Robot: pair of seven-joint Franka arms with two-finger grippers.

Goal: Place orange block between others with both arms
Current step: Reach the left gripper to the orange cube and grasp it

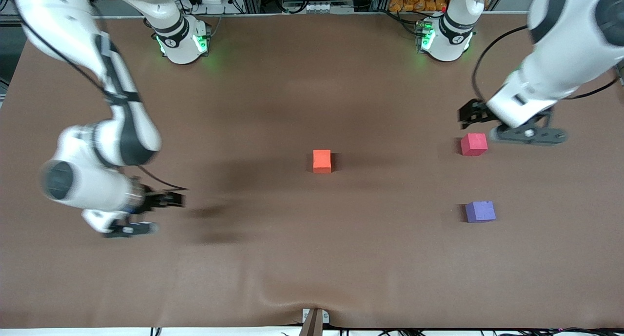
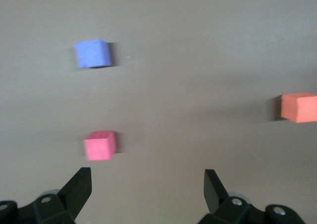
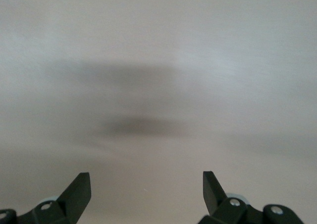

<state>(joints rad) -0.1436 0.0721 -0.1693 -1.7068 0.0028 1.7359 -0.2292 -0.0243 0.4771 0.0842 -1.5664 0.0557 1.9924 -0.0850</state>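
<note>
I will grab the orange block [image 1: 321, 161] by its opposite sides with my left gripper next, and then place it between the pinkish-red and purple-blue cubes.
The orange block [image 1: 321, 161] [image 2: 298, 107] sits near the middle of the brown table. Toward the left arm's end lie the others. One is a pinkish-red cube [image 1: 474, 144] [image 2: 100, 145]. The other is a purple-blue cube [image 1: 480, 211] [image 2: 92, 53], nearer the front camera. My left gripper [image 1: 487, 124] [image 2: 147, 177] hangs open and empty over the table just beside the pinkish-red cube, touching nothing. At the right arm's end, my right gripper [image 1: 161, 213] [image 3: 146, 179] is open and empty over bare cloth; its wrist view shows no block.
The brown cloth [image 1: 312, 258] covers the whole table. Both arm bases [image 1: 183, 41] [image 1: 446, 38] stand along the edge farthest from the front camera. A small bracket [image 1: 314, 320] juts up at the nearest edge.
</note>
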